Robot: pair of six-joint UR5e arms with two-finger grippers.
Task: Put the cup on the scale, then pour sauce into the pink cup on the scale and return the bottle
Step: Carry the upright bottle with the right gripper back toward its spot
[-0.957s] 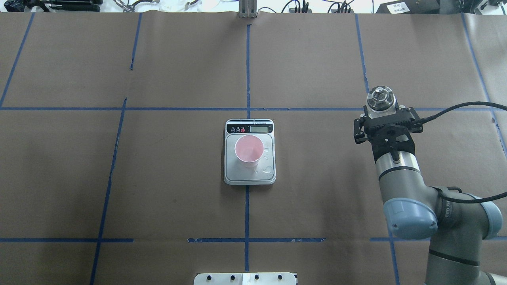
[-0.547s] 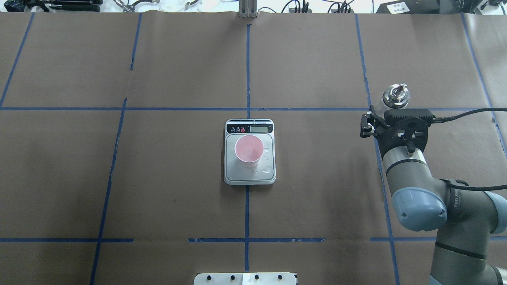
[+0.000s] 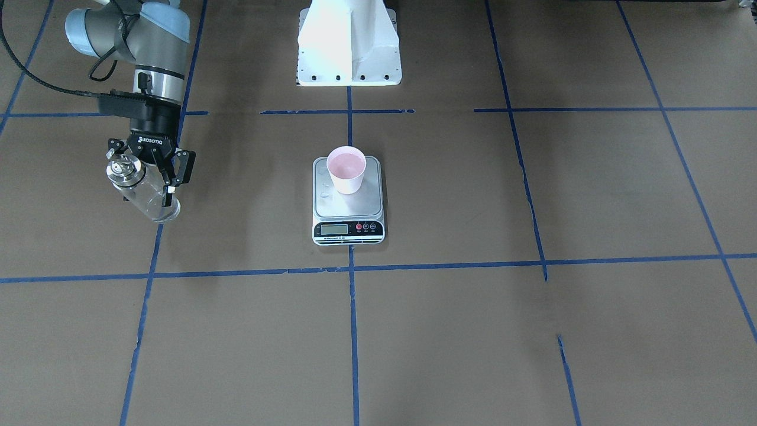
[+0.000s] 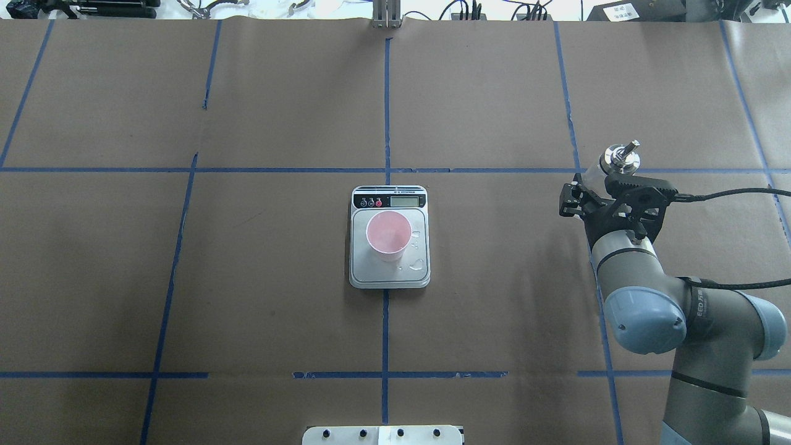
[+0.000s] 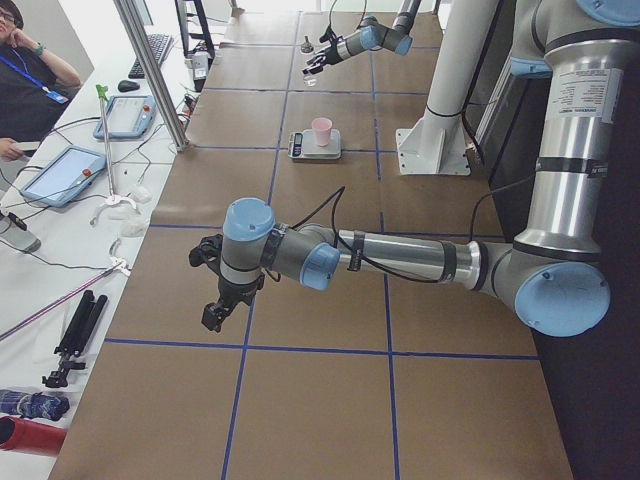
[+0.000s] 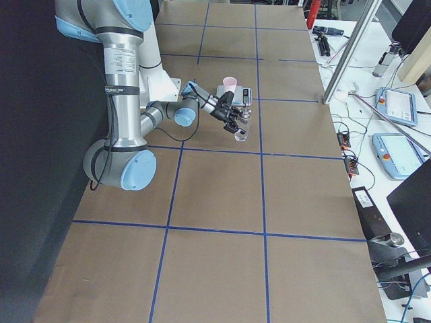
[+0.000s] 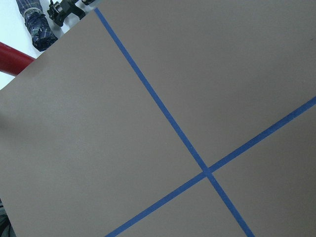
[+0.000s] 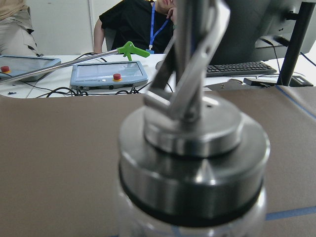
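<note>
The glass bottle needs to go lower in my right gripper before I release it. The bottle's base is above the table in the front view.
The pink cup (image 4: 388, 233) stands upright on the steel scale (image 4: 389, 275), also in the front view, cup (image 3: 346, 168) on scale (image 3: 348, 208). My right gripper (image 4: 609, 179) is shut on the clear glass bottle (image 4: 620, 157) far right of the scale. In the front view the bottle (image 3: 148, 195) leans in the gripper (image 3: 148, 190) with its base near the table. The metal cap and spout (image 8: 192, 143) fill the right wrist view. My left gripper (image 5: 215, 312) shows only in the exterior left view, and I cannot tell whether it is open or shut.
Drops of liquid (image 4: 419, 266) lie on the scale's platform beside the cup. The white robot base (image 3: 349, 41) stands behind the scale. Blue tape lines (image 4: 385, 111) cross the brown table. An operators' desk with tablets (image 8: 108, 74) lies beyond the table's far edge.
My right gripper has carried the bottle to the right, away from the scale, and the wrist has turned. The cup and scale have not moved.
</note>
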